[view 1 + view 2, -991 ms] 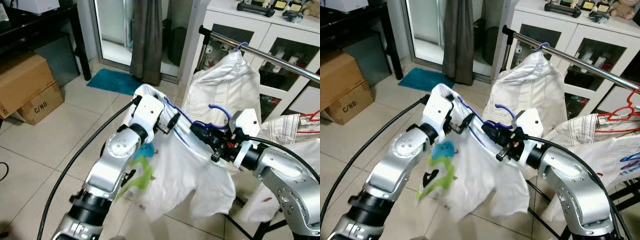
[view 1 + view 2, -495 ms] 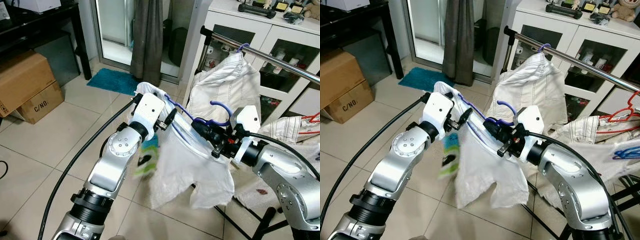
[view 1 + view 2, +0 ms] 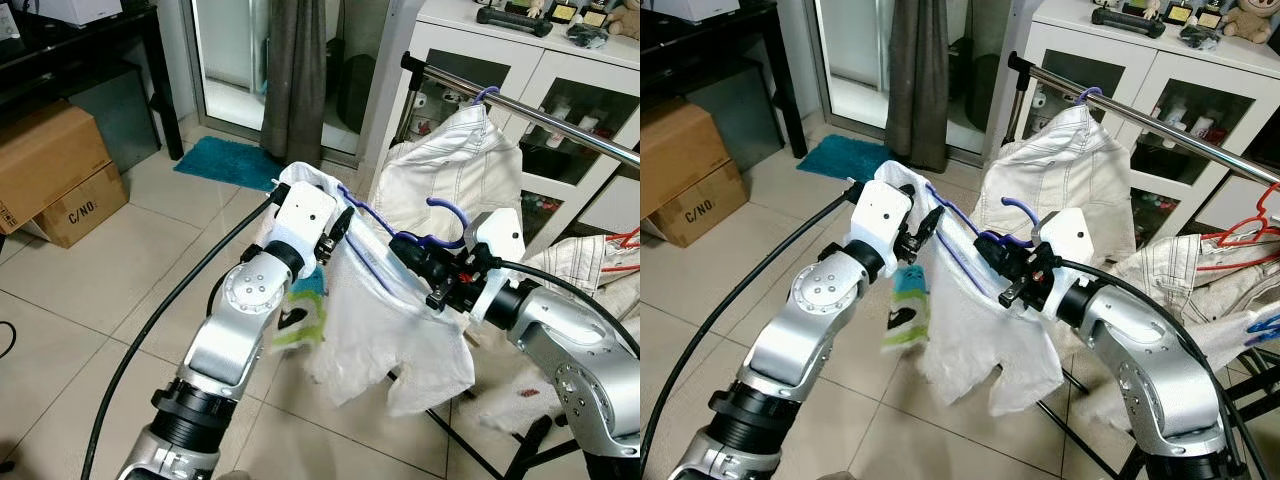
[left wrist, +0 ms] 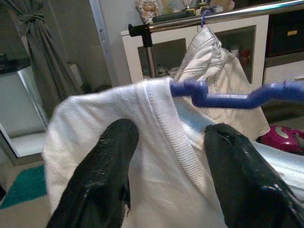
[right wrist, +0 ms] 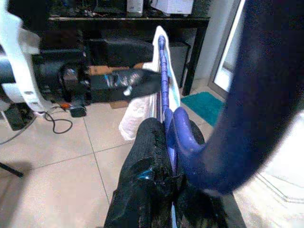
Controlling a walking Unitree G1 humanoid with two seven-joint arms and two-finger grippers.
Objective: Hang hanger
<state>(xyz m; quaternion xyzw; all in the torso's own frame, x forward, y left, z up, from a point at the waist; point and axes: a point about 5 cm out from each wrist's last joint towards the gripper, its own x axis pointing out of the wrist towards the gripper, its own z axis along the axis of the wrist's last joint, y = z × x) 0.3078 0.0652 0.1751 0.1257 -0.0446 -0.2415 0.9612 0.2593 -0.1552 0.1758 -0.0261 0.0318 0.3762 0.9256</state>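
Note:
My left gripper grabs the T-shirt by the ribbed collar edge (image 4: 173,126) next. That edge stands up on the hanger while the T-shirt's body hangs slack.
A blue hanger (image 3: 445,215) carries a white T-shirt (image 3: 385,320) with a green and blue print (image 3: 300,325) on its left side. My right gripper (image 3: 408,252) is shut on the hanger just below its hook, as the right wrist view shows (image 5: 178,128). My left gripper (image 3: 338,226) is open at the shirt's shoulder, its fingers (image 4: 102,175) on either side of the collar (image 4: 166,128). The metal rail (image 3: 540,115) runs above and behind, with a white jacket (image 3: 450,165) hanging from it.
Cardboard boxes (image 3: 50,170) stand on the tiled floor at left, a teal mat (image 3: 225,160) and a dark curtain (image 3: 295,70) behind. A white cabinet (image 3: 520,60) stands behind the rail. Clothes and a red hanger (image 3: 1260,215) sit at right. A black cable (image 3: 150,330) loops beside my left arm.
My right gripper has shifted the hanger slightly. The shirt has swung and its printed side has settled under my left gripper.

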